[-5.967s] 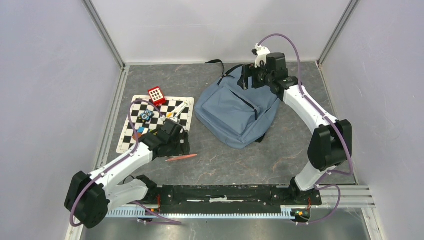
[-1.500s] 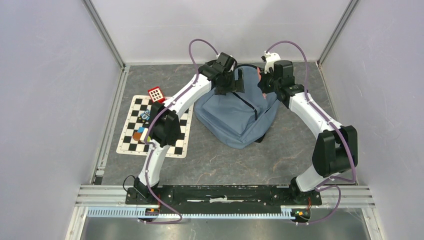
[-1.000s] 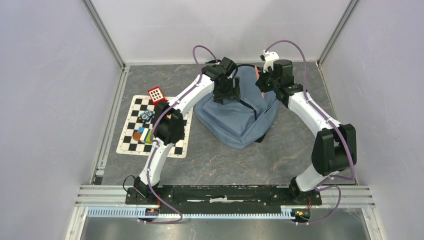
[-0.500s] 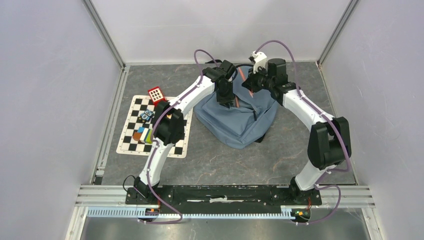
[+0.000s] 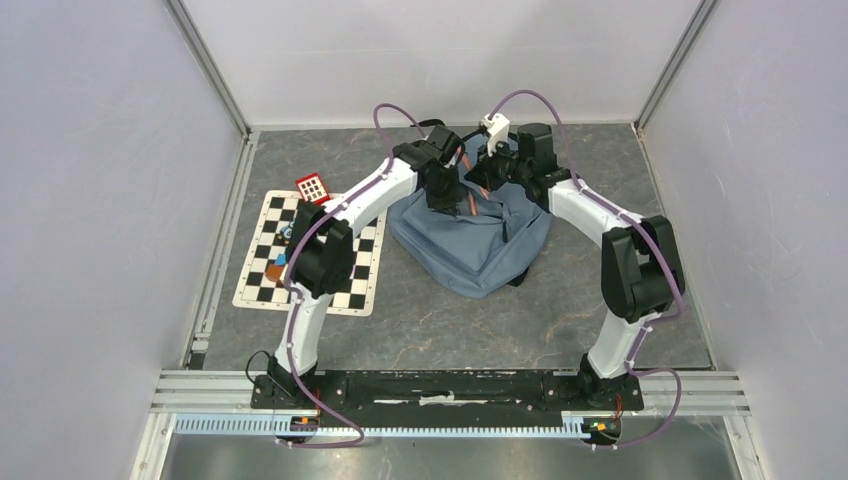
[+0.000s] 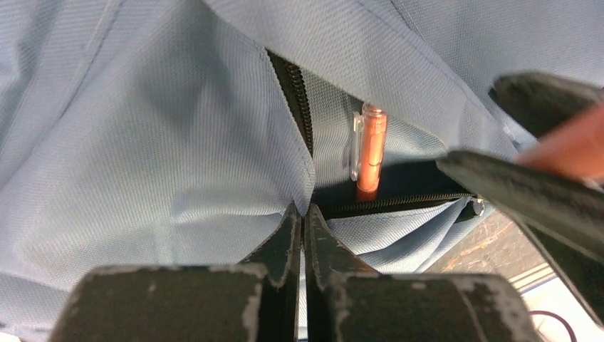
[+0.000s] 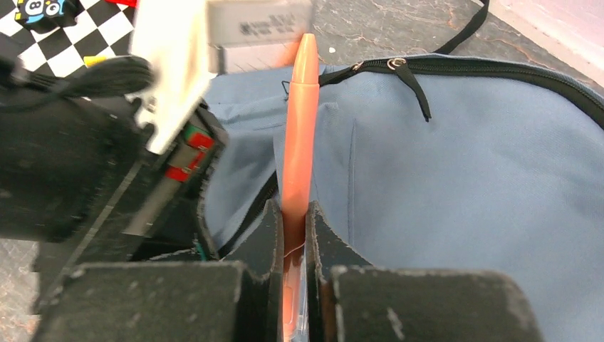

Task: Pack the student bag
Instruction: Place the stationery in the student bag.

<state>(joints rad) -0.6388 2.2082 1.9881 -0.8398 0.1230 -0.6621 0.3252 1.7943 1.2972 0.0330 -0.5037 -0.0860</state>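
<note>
My right gripper needs to bring the crosswise orange pen about 7 cm back toward my base and lower it about 6 cm into the bag's zip opening first: if I opened now, the pen would end on the bag's fabric.
The blue-grey student bag point(image 5: 480, 245) lies at the back of the floor with its zip mouth open. My left gripper point(image 6: 305, 212) is shut on the fabric edge beside the dark zipper point(image 6: 292, 92), and shows in the top view point(image 5: 443, 193) over the bag's upper left. In the opening stands an orange pen point(image 6: 371, 146) with a clear clip, its lower end in the dark inside. My right gripper point(image 7: 292, 210) is shut on an orange pen point(image 7: 300, 128) that points toward the left arm. Its dark fingers point(image 6: 520, 189) hover just right of the opening. I cannot tell whether both views show one pen.
A checkered mat point(image 5: 262, 272) lies left of the bag with a red keypad item point(image 5: 312, 187) and several small pieces on it. Black bag straps point(image 7: 466, 32) trail toward the back wall. Both arms crowd over the bag's top.
My left gripper has closed from wide open onto the bag's fabric edge. My right arm has swung left with its pen, closer to the left gripper and the opening.
</note>
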